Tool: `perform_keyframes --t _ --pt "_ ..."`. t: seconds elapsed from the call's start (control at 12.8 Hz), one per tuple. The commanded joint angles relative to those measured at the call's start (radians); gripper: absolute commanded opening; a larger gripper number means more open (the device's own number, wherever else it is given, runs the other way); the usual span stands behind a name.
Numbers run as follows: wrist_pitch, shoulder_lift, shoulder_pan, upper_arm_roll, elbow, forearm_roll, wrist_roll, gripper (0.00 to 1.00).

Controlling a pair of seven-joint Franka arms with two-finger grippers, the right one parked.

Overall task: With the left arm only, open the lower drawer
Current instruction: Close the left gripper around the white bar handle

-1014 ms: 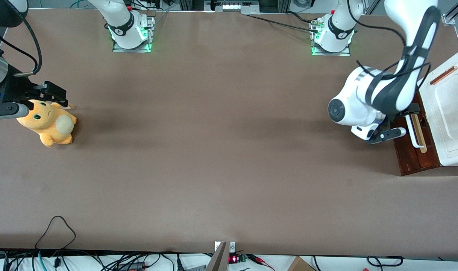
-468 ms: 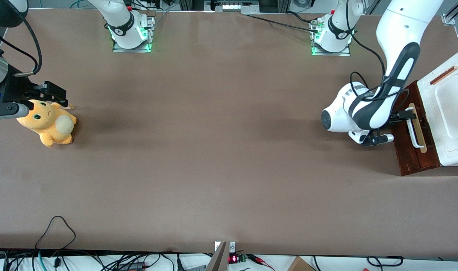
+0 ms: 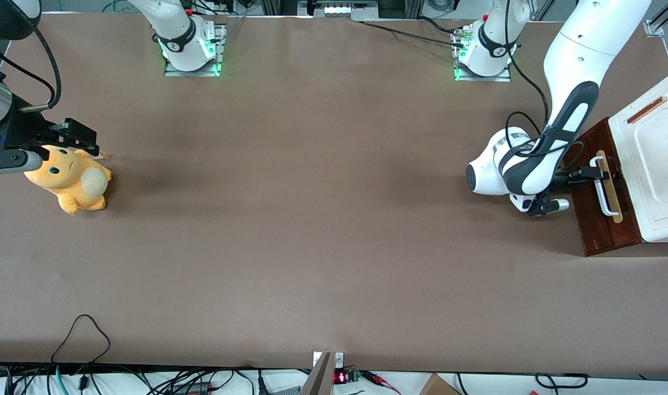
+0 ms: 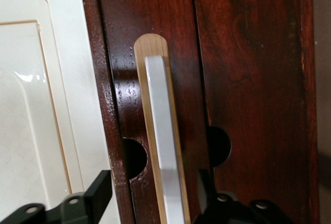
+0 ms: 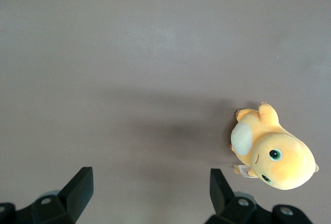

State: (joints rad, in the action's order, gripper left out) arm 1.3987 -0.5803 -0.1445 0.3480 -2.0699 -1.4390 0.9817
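Note:
To open the upper drawer, my left gripper next needs to take hold of the white loop handle by its long straight bar [image 3: 602, 195].
The upper drawer's dark red-brown front [image 3: 596, 222] faces the table's middle, under the white cabinet top [image 3: 655, 159], at the working arm's end. It looks shut. Its white loop handle [image 3: 606, 192] sits on a pale wood strip [image 3: 612, 189]. The left arm [image 3: 531, 164] bends down in front of the drawer, and its gripper [image 3: 596, 175] is at the handle's farther half. In the left wrist view the drawer front [image 4: 124, 79] takes up only the middle of the frame, with the white top at left. The gripper [image 4: 152, 190] is open, with one finger on each side of the white handle [image 4: 161, 131] and not touching it.
An orange plush toy [image 3: 69, 178] lies at the parked arm's end of the table and also shows in the right wrist view [image 5: 271, 154]. A black cable loop [image 3: 81, 329] lies near the front edge. The arm bases [image 3: 482, 55] stand at the back edge.
The left arm has moved lower and shifted a little. Its gripper has come down in front of the drawer and now straddles the white handle.

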Motion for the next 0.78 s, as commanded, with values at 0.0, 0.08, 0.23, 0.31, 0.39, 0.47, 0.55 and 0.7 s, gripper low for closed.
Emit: perform_keyframes --t 0.0,0.08,0.23,0.31,0.39,0.47,0.55,0.7 --pt "-0.014 -0.01 -0.035 0.017 -0.006 -0.063 0.012 0.58" --pt "-0.012 -0.016 -0.041 0.017 -0.006 -0.07 0.011 0.57" --pt "-0.01 -0.027 -0.044 0.017 -0.004 -0.078 0.012 0.53" --pt "-0.01 -0.032 -0.047 0.017 -0.002 -0.084 0.012 0.52" --pt "-0.01 -0.032 -0.049 0.017 -0.001 -0.086 0.012 0.48" --pt "-0.01 -0.032 -0.049 0.017 -0.001 -0.086 0.012 0.39" --pt "-0.01 -0.032 -0.049 0.017 -0.001 -0.086 0.012 0.33" --pt "-0.009 -0.035 -0.05 0.017 0.001 -0.089 0.012 0.29"
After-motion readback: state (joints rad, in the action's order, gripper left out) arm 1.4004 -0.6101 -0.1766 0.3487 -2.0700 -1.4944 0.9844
